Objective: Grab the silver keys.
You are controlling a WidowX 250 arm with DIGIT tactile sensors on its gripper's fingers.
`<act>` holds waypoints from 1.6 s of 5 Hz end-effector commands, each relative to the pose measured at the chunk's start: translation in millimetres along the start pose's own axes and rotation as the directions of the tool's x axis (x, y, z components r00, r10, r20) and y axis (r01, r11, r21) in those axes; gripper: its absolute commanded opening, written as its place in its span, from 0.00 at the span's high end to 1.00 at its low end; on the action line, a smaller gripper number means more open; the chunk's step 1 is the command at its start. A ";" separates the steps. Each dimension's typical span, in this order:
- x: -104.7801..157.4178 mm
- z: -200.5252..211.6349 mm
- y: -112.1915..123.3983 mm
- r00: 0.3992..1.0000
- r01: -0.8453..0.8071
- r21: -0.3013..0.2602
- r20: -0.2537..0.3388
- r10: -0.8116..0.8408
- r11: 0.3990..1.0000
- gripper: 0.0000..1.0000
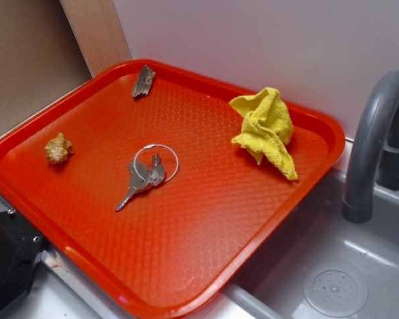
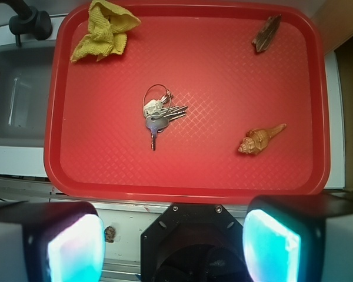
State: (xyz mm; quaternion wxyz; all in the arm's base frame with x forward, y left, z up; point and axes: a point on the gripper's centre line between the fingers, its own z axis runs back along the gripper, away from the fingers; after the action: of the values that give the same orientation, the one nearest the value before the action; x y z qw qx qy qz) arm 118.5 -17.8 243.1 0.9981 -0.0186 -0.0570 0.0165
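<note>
The whole bunch of silver keys needs to be lifted off the red tray (image 1: 219, 226). My gripper will next grab the keys by their thin wire ring (image 1: 175, 155).
The silver keys (image 1: 145, 176) lie flat near the middle of the red tray (image 1: 219, 226), a small bunch on a thin wire ring. In the wrist view the keys (image 2: 159, 114) sit in the middle of the tray (image 2: 106, 147), far ahead of my gripper (image 2: 173, 247). The gripper is open and empty, and its two fingers (image 2: 73, 247) stand wide apart at the bottom of the frame, high over the tray's near edge and the black robot base. The gripper does not show in the exterior view.
On the tray are a crumpled yellow cloth (image 1: 266, 129) (image 2: 103, 29), a dark brown bark chip (image 1: 143, 81) (image 2: 266, 34) and a tan shell (image 1: 58, 149) (image 2: 259, 140). A grey sink (image 1: 346, 266) with a faucet (image 1: 372, 133) adjoins the tray. The black robot base (image 1: 10, 259) is at the lower left.
</note>
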 end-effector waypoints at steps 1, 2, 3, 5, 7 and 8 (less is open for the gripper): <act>0.0 0.0 0.0 1.000 0.000 0.000 0.000 0.000 1.000 0.00; 44.4 -54.9 13.7 0.995 -0.078 0.024 0.057 0.077 0.997 0.00; 86.6 -112.4 24.1 0.995 -0.100 -0.053 0.011 0.101 0.994 0.00; 119.3 -193.4 1.1 0.992 0.079 -0.192 -0.086 -0.097 0.978 0.00; 90.5 -201.8 -12.5 0.970 0.191 -0.247 -0.102 -0.221 0.950 0.00; 78.2 -207.7 -19.8 0.964 0.206 -0.240 -0.115 -0.239 0.949 0.00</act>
State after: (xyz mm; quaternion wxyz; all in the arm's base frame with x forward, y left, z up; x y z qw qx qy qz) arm 224.4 -32.3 39.6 0.9862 -0.1323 0.0254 -0.0963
